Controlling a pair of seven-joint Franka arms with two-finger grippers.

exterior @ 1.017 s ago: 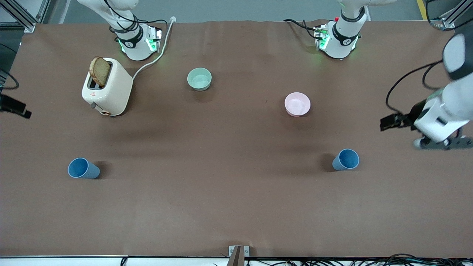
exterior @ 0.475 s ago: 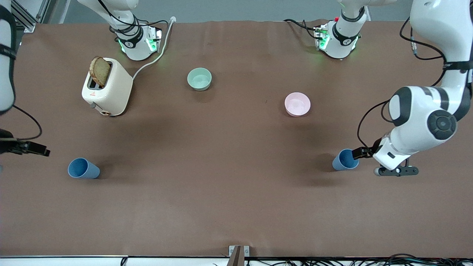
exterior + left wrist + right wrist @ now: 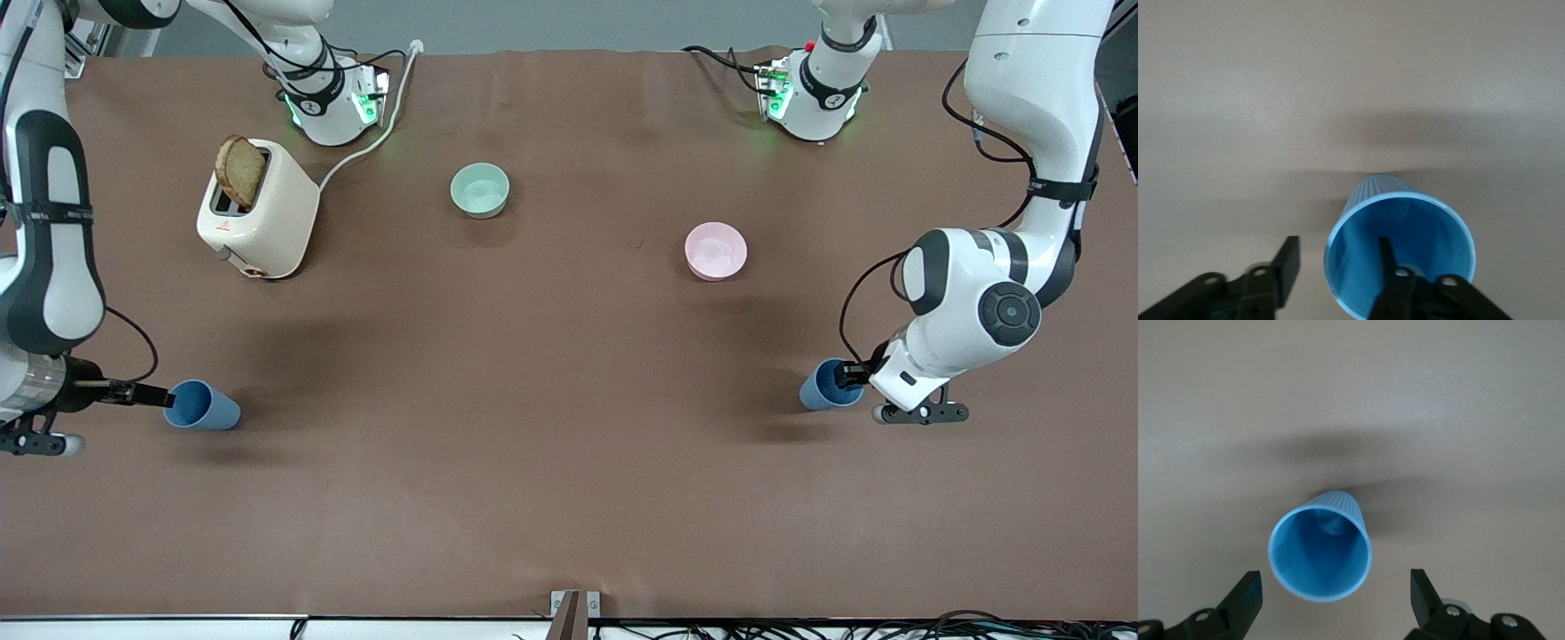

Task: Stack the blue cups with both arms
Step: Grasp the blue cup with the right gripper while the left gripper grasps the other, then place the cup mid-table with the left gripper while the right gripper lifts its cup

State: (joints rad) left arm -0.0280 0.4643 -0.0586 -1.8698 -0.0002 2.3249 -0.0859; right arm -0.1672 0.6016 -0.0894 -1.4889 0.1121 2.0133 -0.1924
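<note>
I need to stack this blue cup into the other blue cup (image 3: 829, 388), so next I need to grab it with my right gripper by its rim (image 3: 192, 383).
Two blue cups stand mouth up on the brown table. One cup (image 3: 209, 409) is toward the right arm's end, the other (image 3: 818, 391) toward the left arm's end. My right gripper (image 3: 164, 396) is open beside its cup's rim. In the right wrist view the cup (image 3: 1318, 553) lies just ahead of the wide-open gripper (image 3: 1336, 577), not touched. My left gripper (image 3: 849, 373) is open at the other cup's rim. In the left wrist view one finger (image 3: 1386, 257) is inside the cup (image 3: 1425, 227) and the other finger (image 3: 1288, 257) is outside its wall.
A cream toaster (image 3: 267, 222) with a slice of bread stands near the right arm's base, its white cord running to the table's edge. A pale green bowl (image 3: 480, 189) and a pink bowl (image 3: 716, 251) sit farther from the front camera than the cups.
Both arms have swung in from the table's ends and come down to the cups. The left gripper's finger has entered its cup. Neither cup has moved.
</note>
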